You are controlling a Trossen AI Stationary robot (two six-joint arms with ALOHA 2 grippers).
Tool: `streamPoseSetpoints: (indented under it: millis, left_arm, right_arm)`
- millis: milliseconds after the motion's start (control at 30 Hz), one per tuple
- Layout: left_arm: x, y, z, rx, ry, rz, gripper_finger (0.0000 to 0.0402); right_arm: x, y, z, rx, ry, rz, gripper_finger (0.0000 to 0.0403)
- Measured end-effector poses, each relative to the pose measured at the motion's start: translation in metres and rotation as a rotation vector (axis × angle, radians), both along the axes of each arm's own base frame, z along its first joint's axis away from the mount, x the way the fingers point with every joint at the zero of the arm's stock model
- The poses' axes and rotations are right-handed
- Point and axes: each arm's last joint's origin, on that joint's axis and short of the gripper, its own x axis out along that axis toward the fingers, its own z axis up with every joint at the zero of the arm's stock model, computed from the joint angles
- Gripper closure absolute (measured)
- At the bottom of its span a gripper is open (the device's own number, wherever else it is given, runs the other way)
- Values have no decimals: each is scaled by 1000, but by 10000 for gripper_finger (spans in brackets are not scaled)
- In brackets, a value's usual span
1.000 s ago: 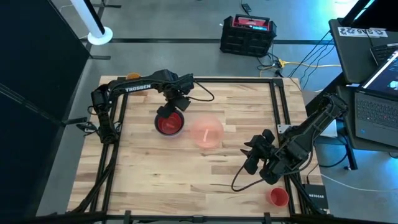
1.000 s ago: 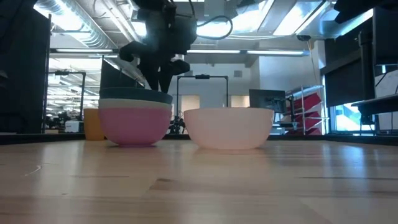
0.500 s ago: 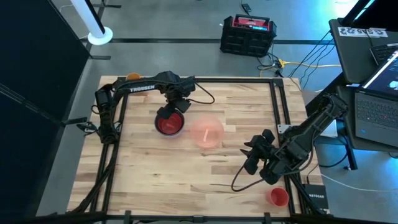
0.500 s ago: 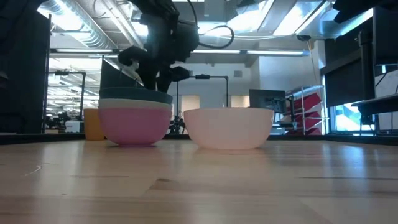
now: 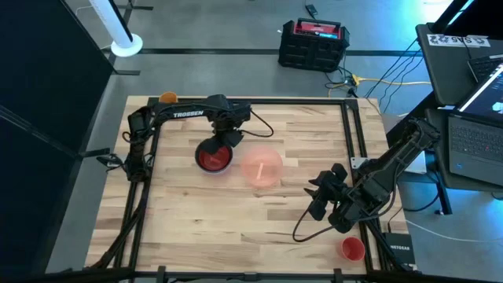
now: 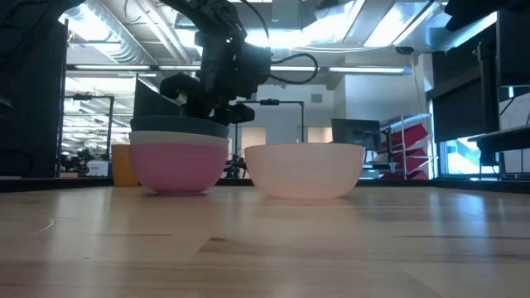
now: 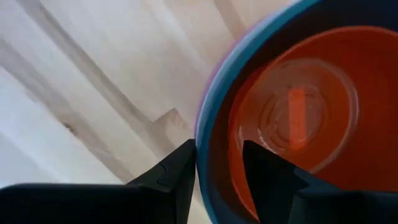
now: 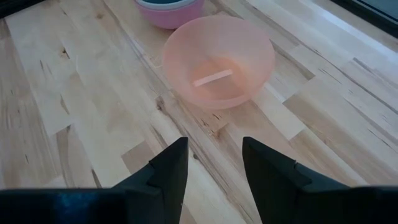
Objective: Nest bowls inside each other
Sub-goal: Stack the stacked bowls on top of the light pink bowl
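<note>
My left gripper's fingers are on both sides of the dark blue rim in the left wrist view. It should close. Closing now would catch the nested bowls.
A stack of nested bowls stands on its base left of the table's centre: a pink one outermost, a dark blue rim above it and a red bowl innermost. To its right a larger translucent pale-pink bowl stands upright and alone. My left gripper points down, open, over the stack's far right rim, one finger outside the rim and one inside. No touch shows. My right gripper waits open above the table's right near part, aimed at the translucent bowl.
A small red cup stands at the near right corner and a small orange cup at the far left edge. Black frame rails run along the table's sides. Bare wood lies in front of both bowls.
My left gripper has come down toward the stack's rim and shifted slightly toward the table's right, its fingers keeping the same gap. The bowls have stayed where they were.
</note>
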Motion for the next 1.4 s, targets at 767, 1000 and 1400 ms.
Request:
streamPoseSetpoints:
  millis: [767,1000,1400]
  left_arm:
    - [1,-14,61,78,-41,176,369]
    - [0,-21,100,57,-133,256,370]
    - [46,-27,111,49,-295,304,370]
  right_arm:
    - [0,-1,0,-8,6,1,262]
    - [-1,0,-1,6,19,8,262]
    - [0,2,-1,45,34,18,262]
